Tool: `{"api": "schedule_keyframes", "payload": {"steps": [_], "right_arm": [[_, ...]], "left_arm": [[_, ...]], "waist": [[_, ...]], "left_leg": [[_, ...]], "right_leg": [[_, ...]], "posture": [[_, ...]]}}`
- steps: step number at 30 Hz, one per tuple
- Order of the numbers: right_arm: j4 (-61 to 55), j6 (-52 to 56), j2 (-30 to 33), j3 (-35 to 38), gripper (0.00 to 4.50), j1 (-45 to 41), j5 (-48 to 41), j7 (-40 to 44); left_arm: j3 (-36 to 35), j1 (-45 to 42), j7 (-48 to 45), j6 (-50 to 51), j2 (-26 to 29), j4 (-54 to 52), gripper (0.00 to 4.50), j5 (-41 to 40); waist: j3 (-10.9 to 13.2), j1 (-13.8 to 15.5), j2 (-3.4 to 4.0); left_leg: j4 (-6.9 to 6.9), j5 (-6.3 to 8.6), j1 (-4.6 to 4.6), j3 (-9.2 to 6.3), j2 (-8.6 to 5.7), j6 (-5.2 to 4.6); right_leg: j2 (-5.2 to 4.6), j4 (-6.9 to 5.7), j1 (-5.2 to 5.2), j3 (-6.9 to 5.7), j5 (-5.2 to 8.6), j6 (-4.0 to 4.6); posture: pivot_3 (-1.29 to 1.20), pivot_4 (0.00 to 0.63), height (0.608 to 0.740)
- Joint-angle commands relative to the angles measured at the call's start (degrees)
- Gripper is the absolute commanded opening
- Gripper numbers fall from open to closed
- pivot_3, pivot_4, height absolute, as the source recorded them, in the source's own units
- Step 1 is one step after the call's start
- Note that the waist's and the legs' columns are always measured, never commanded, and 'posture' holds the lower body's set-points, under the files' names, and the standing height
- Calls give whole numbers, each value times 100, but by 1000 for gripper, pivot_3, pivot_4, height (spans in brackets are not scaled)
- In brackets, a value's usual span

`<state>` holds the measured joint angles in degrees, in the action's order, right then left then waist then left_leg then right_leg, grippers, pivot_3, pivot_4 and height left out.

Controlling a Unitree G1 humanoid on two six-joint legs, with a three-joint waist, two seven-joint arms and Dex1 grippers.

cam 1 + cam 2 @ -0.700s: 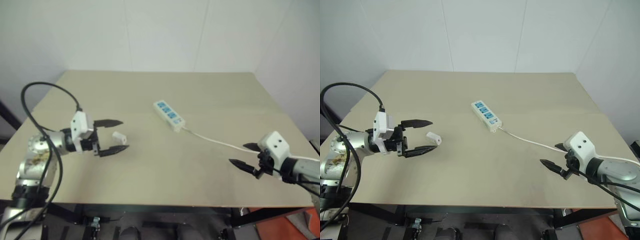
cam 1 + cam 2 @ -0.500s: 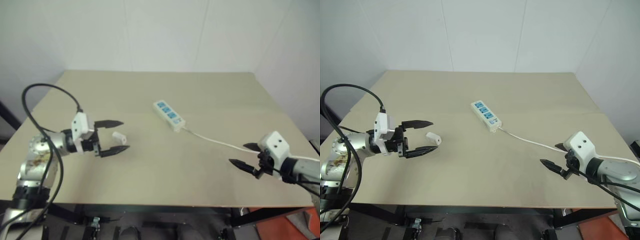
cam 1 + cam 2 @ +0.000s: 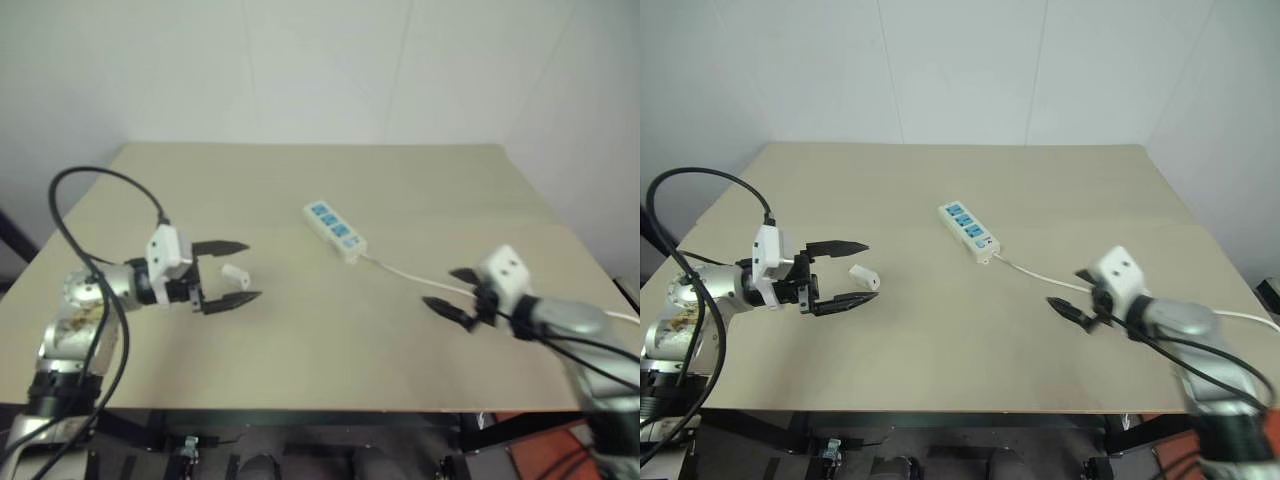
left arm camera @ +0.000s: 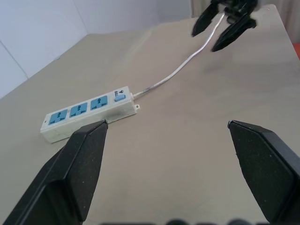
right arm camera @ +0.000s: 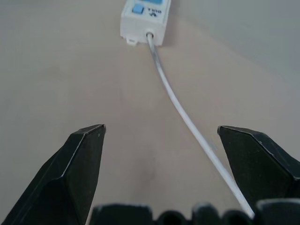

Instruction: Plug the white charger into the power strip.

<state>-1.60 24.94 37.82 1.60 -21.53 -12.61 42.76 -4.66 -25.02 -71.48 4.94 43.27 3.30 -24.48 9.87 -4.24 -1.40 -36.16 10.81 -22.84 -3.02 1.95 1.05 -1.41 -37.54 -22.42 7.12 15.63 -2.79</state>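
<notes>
The right gripper needs to hold the power strip steady for the charger's plug, so it should grab the power strip by its cord end (image 3: 350, 248) next.
The white charger (image 3: 236, 273) lies on the tan table (image 3: 300, 380), left of centre. My left gripper (image 3: 240, 272) is open above the charger, apart from it, with nothing between its fingers. The power strip (image 3: 335, 231) lies at an angle in the middle of the table, its blue socket faces up; its thin white cord (image 3: 410, 274) runs off to the right. My right gripper (image 3: 437, 286) is open and empty, right beside the cord and pointing toward the strip's cord end (image 5: 145, 14). In the left wrist view the strip (image 4: 86, 115) lies ahead, with the right gripper (image 4: 204, 41) beyond it.
A black cable (image 3: 90, 215) loops up over my left arm. White walls stand close behind the table and along its right side. The table's near edge (image 3: 330, 408) runs just below both arms.
My right gripper has moved left across the table, from near the right edge to the cord, closer to the strip. The left gripper and the charger have stayed put.
</notes>
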Motion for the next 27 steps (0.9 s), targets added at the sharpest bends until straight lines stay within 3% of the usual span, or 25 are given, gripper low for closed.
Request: {"api": "schedule_keyframes", "payload": {"steps": [1,8,11,22,24,27], "right_arm": [[1054,-560,-467,-412,4500,-833,467,-299],[4056,-1481,-1321,-560,4500,-2424,846,-529],[4767,-1575,-1416,-568,3909,-2750,794,-74],[5125,-1872,-1533,-721,75,-2898,1068,224],[5051,-1937,-1529,-741,32,-2875,1113,233],[3926,-1727,-1392,-743,32,-2445,1048,348]], "left_arm": [[167,-191,121,6,34,-19,4479,266],[235,-261,481,563,74,-399,4479,379],[225,-135,480,682,150,-523,4500,387],[126,185,617,684,181,-725,4500,328],[139,179,617,650,169,-699,4500,341],[134,163,571,569,108,-610,4500,302]], "waist": [[1,15,0],[1,37,0],[1,31,0],[1,-27,1],[1,-49,1],[1,-81,1]], "left_leg": [[3,0,-7,-1,-1,0],[17,0,-41,-6,-5,0],[27,0,-46,-7,-5,0],[25,0,-26,-8,-2,1],[24,-1,-20,-9,-1,1],[25,-1,-19,-11,-1,2]], "right_leg": [[-1,1,-5,-1,0,1],[-9,15,-33,-9,-29,49],[-14,32,-33,-13,-32,52],[-7,1,-31,-13,-36,59],[-4,-5,-29,-11,-36,59],[-2,-7,-29,-11,-35,59]], "posture": [[0,150,740],[0,150,740],[0,150,740],[0,150,740],[0,150,740],[0,150,740]]}}
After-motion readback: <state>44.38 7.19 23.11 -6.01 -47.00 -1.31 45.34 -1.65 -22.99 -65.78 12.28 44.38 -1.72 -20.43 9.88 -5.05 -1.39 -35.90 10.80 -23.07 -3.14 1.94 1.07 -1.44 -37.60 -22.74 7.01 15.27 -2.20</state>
